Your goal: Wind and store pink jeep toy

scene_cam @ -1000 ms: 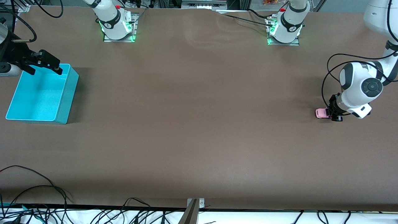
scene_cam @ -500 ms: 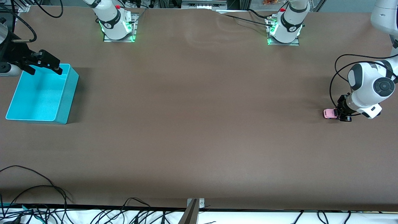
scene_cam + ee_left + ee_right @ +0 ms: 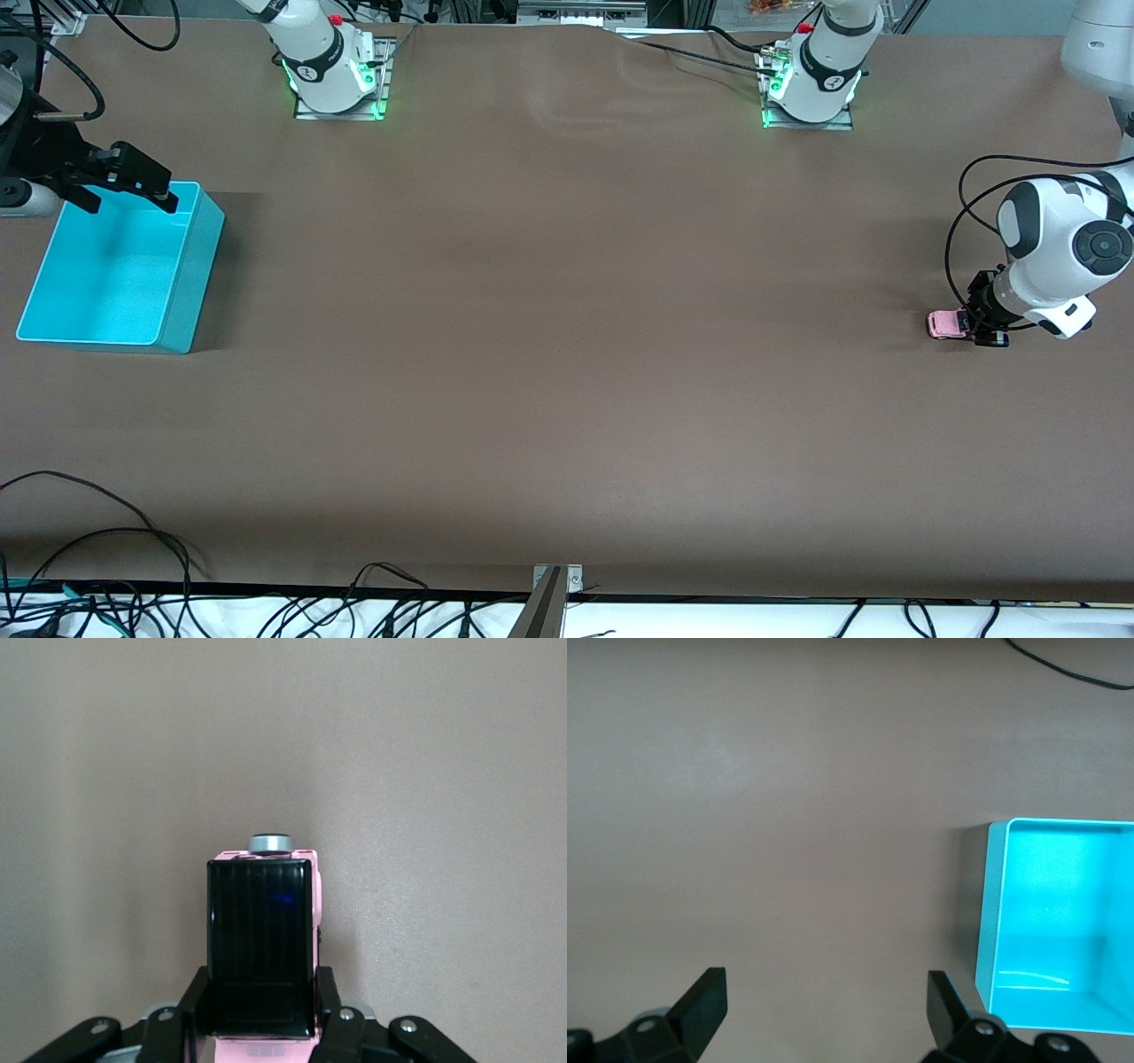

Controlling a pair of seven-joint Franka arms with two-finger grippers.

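My left gripper releases the pink jeep toy [image 3: 944, 324] now, since the toy sits low with its wheels on the brown table in the front view.
The pink jeep toy [image 3: 944, 324] sits on the brown table near the left arm's end, wheels down. My left gripper [image 3: 980, 324] is low at the table and shut on its sides. In the left wrist view the jeep's black roof [image 3: 261, 921] fills the space between my left gripper's [image 3: 261, 997] fingers [image 3: 193, 997]. My right gripper [image 3: 131, 199] is open and empty, hovering over the edge of the turquoise bin [image 3: 190, 266] at the right arm's end. The right wrist view shows the right gripper [image 3: 824, 1001] spread wide over bare table beside the bin [image 3: 992, 904].
The turquoise bin is empty. The two arm bases [image 3: 335, 84] [image 3: 811, 89] stand along the edge farthest from the front camera. Loose black cables [image 3: 106, 567] lie along the edge nearest it. Brown table stretches between the jeep and the bin.
My left gripper has drawn the pink jeep along the table toward the left arm's end, more slowly in the last half second. The right arm has not moved.
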